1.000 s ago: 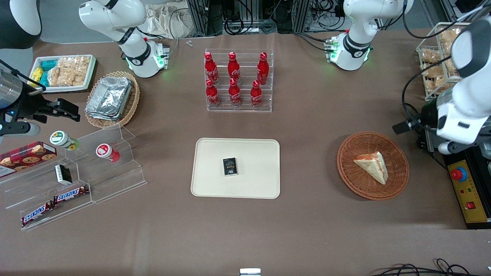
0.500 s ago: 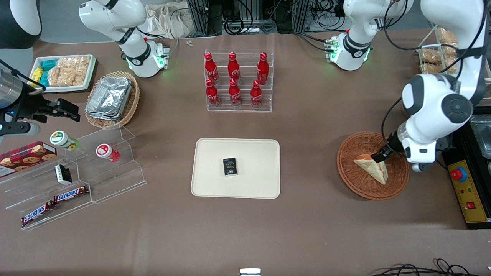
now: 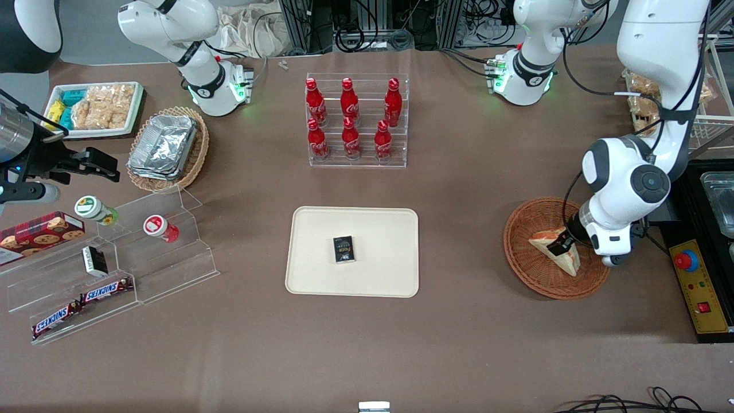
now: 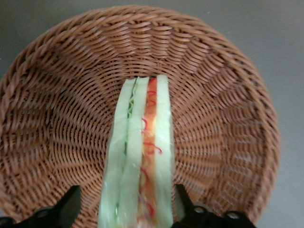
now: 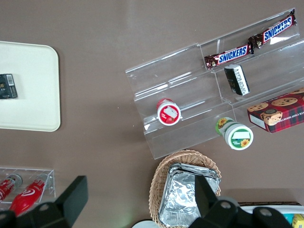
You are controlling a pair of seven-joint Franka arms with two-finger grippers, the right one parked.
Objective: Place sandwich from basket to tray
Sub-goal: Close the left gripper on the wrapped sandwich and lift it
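I will next use my gripper to hold the sandwich [image 3: 569, 262] by its flat bread sides. Then it can go from the basket to the tray.
The sandwich [image 3: 569, 262], a pale bread wedge with red-orange and green filling, lies in the round reddish-brown basket [image 3: 533, 275] toward the working arm's end of the table. My gripper [image 3: 559, 246] is down inside the basket, open. Its black fingers [image 4: 71, 205] stand on either side of the sandwich [image 4: 140, 156], with a small gap at each side, over the woven basket [image 4: 57, 118]. The cream tray [image 3: 378, 229] lies mid-table and holds a small black packet [image 3: 344, 249]. The right wrist view also shows the tray [image 5: 28, 85].
An acrylic rack of red bottles [image 3: 355, 120] stands farther from the front camera than the tray. A yellow control box with a red button [image 3: 697, 287] sits beside the basket at the table's end. Acrylic snack steps [image 3: 114, 269] and a foil-container basket [image 3: 166, 149] lie toward the parked arm's end.
The working arm came down over the basket. Its open gripper now straddles the sandwich. The sandwich has not moved.
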